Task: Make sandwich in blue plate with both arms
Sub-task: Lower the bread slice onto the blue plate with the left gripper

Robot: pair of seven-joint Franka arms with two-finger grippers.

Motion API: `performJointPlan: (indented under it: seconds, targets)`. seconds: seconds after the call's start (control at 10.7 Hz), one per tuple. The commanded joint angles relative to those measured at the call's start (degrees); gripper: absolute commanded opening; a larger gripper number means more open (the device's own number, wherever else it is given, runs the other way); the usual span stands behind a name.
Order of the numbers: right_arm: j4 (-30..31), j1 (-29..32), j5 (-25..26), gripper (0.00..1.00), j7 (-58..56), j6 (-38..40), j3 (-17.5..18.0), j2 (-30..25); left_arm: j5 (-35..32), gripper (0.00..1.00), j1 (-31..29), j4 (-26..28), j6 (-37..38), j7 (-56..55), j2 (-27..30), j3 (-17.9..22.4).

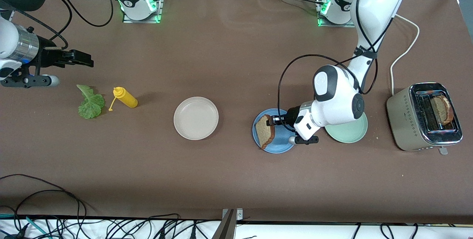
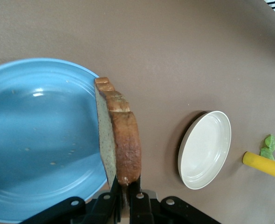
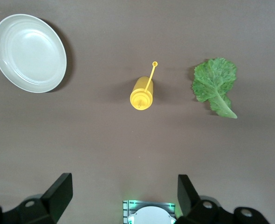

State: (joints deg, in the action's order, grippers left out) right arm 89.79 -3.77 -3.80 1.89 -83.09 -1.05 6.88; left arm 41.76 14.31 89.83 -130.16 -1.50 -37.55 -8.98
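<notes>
The bread slice stands on edge at the plate's rim in the left wrist view, so it's too early to let go. My left gripper should keep hold of it and first move about 6 cm across, over the blue plate, and about 2 cm down.
My left gripper (image 1: 275, 120) is shut on a slice of brown bread (image 1: 265, 131), held on edge just over the rim of the blue plate (image 1: 282, 143). In the left wrist view the gripper (image 2: 127, 191) pinches the slice (image 2: 121, 135) at its crust, beside the bare blue plate (image 2: 35, 140). A second slice (image 1: 443, 109) stands in the toaster (image 1: 406, 120). The green lettuce leaf (image 1: 90, 103) lies flat at the right arm's end of the table. My right gripper (image 1: 87, 60) hangs open and holds nothing, over the table close to the leaf (image 3: 215, 84).
A beige-white plate (image 1: 196, 118) sits mid-table, and a mint-green plate (image 1: 351, 132) lies partly under the left arm, beside the blue one. A yellow squeeze bottle (image 1: 126, 98) lies next to the lettuce. The toaster's white cord (image 1: 404, 52) runs toward the left arm's base.
</notes>
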Motion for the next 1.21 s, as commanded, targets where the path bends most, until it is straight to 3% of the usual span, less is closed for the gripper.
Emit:
performJointPlan:
  seconds: [0.0, 0.37, 0.75, 1.12]
  targets:
    - [0.65, 0.08, -1.38, 1.00, -0.48, -0.85, -0.18, -0.64, 1.04, 0.00, -1.21, -0.80, 0.34, 4.12, -0.95, 0.01]
    - [0.39, 0.17, -1.38, 1.00, -0.48, -1.20, -0.18, -0.03, 1.05, 0.00, -2.53, -0.88, 0.60, 5.55, -1.56, 0.01]
    - [0.47, 0.17, -1.30, 1.00, -0.48, -1.20, -0.27, 0.06, 1.05, 0.00, -3.33, -1.50, 7.71, -0.17, 1.07, -0.08]
    - [0.39, 0.17, -1.29, 1.00, -0.49, -1.20, -0.27, 0.50, 1.05, 0.00, -2.80, -1.24, 7.81, -0.26, 0.20, -0.08]
